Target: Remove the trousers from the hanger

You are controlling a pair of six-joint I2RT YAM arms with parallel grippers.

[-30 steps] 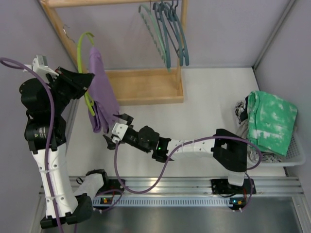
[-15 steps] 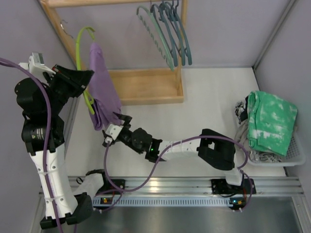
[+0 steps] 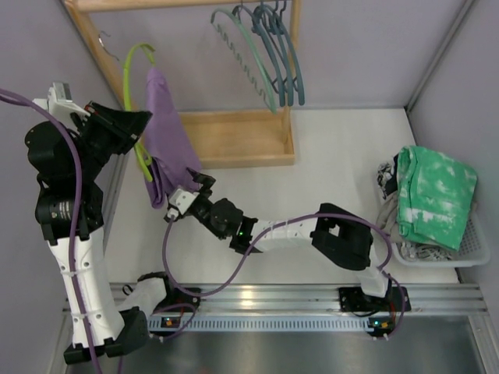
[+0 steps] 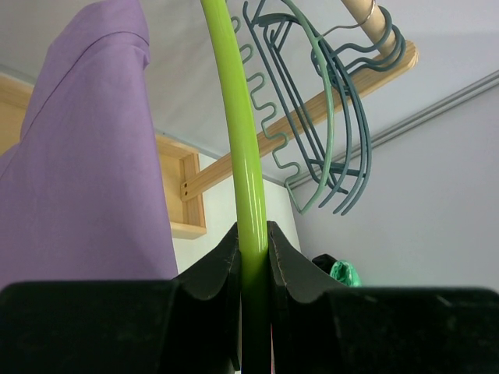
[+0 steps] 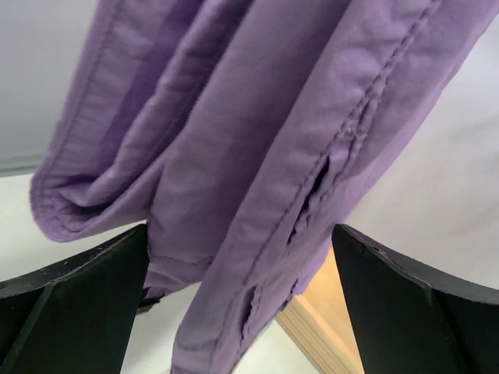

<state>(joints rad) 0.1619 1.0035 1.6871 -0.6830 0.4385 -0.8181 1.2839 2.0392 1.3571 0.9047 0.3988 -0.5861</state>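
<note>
The lilac-purple trousers (image 3: 165, 132) need to come off the hanger, so my right gripper needs to grab them next by their stitched hanging end (image 3: 183, 182).
The lilac-purple shirt (image 3: 165, 132) hangs partly on a lime-green hanger (image 3: 134, 93) held up at the left. My left gripper (image 3: 136, 125) is shut on the hanger's green bar (image 4: 248, 195); the shirt (image 4: 78, 171) hangs to its right. My right gripper (image 3: 187, 199) is open, its fingers wide apart at the shirt's lower end, and the purple cloth (image 5: 257, 171) hangs between them without being pinched. The mint-green trousers with white blotches (image 3: 433, 195) lie on a basket at the right.
A wooden rack (image 3: 234, 136) stands at the back with several teal hangers (image 3: 269, 54) on its rail. A white basket (image 3: 468, 249) with grey laundry sits at the right wall. Grey walls close in left and right.
My right arm has stretched further left and back, bringing its open gripper up to the shirt's lower end. The left gripper with the hanger has barely shifted.
</note>
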